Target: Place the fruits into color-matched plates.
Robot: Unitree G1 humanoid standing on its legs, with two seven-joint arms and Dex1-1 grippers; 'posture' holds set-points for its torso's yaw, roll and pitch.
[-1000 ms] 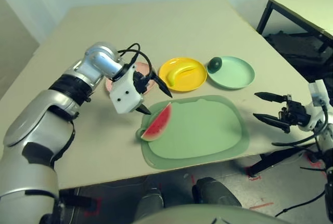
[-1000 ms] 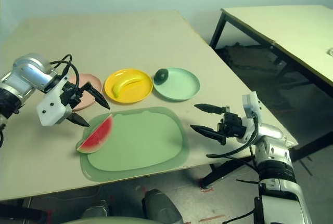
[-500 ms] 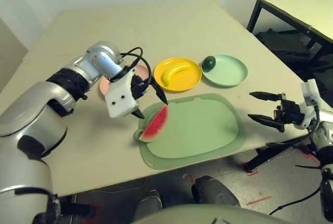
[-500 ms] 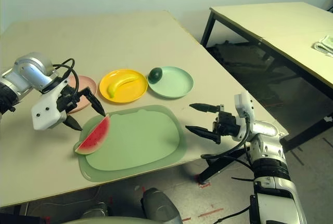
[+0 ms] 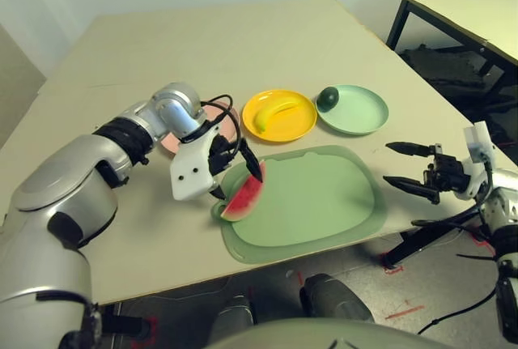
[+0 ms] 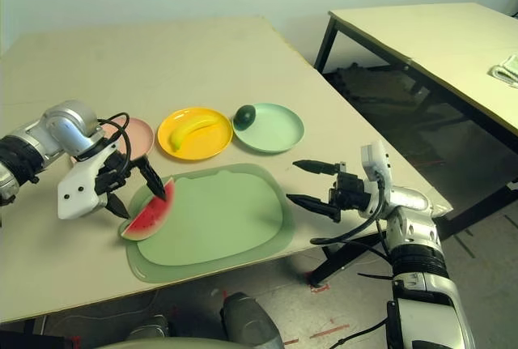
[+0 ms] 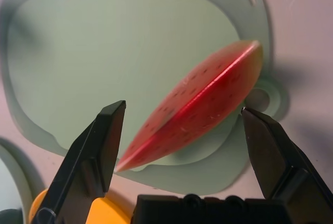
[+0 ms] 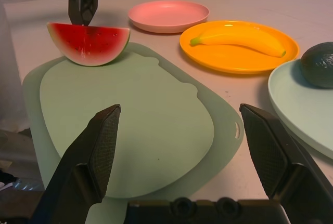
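Observation:
My left gripper's fingers hover above the watermelon wedge's sides, high over the green mat (image 5: 316,199), so closing now would miss. They lower first, then close on it.
The watermelon wedge (image 5: 243,197) stands on its rind at the left edge of the green mat (image 5: 316,199). My left gripper (image 5: 239,186) is open and straddles it, one finger on each side (image 7: 182,108), without closing on it. The banana (image 5: 277,112) lies in the yellow plate (image 5: 301,128). At the left rim of the mint green plate (image 5: 360,112) sits the avocado (image 5: 328,98). The pink plate (image 8: 167,15) is partly hidden behind my left wrist. My right gripper (image 5: 403,165) hovers open to the right of the mat, holding nothing.
The mat takes up the near middle of the table, with the three plates in a row just behind it. A second table (image 5: 469,9) stands at the back right, with dark bags on the floor beneath.
My left gripper has moved down and toward the mat, from beside the pink plate to straddling the watermelon. The right arm has stayed roughly in place. The camera shifted slightly.

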